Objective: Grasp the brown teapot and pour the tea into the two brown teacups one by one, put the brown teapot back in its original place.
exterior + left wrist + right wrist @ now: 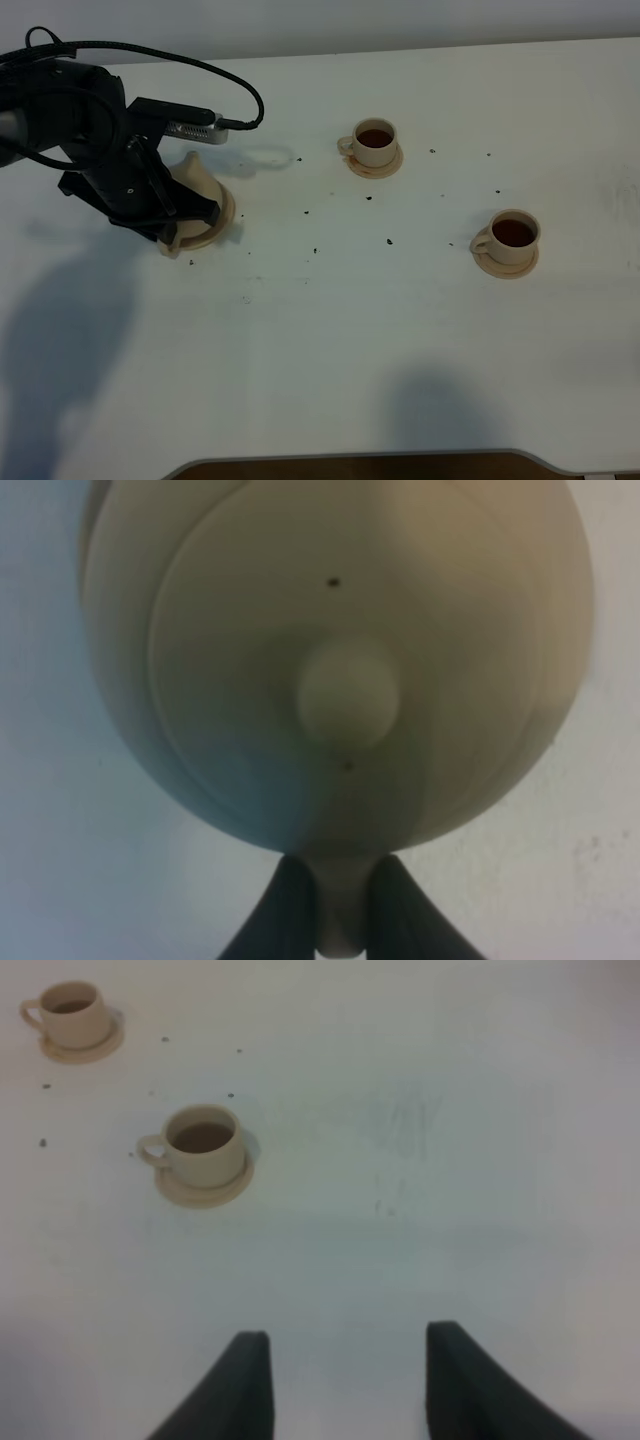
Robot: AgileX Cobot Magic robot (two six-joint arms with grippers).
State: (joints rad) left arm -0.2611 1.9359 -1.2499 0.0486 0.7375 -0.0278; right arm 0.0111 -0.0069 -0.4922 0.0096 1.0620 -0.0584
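Observation:
The brown teapot (340, 700) sits down on its round saucer, so the teapot would stay there: my left gripper needs to release the teapot.
The beige teapot (203, 186) sits on its wide round saucer (226, 213) at the left of the table. My left gripper (180, 212) is over it, shut on the teapot's loop handle (341, 910). In the left wrist view the lid and knob (347, 692) fill the frame, with the dark fingers (287, 912) on either side of the handle. Two beige teacups on small saucers hold dark tea: one at centre back (376, 143), one at the right (514, 236). My right gripper (345, 1380) is open and empty over bare table, well apart from the cups (203, 1145) (72, 1012).
Small dark specks (390, 241) are scattered over the white table (330, 340) between the teapot and the cups. The left arm's cable (215, 75) loops over the back left. The table's front edge (360, 462) shows at the bottom of the exterior view.

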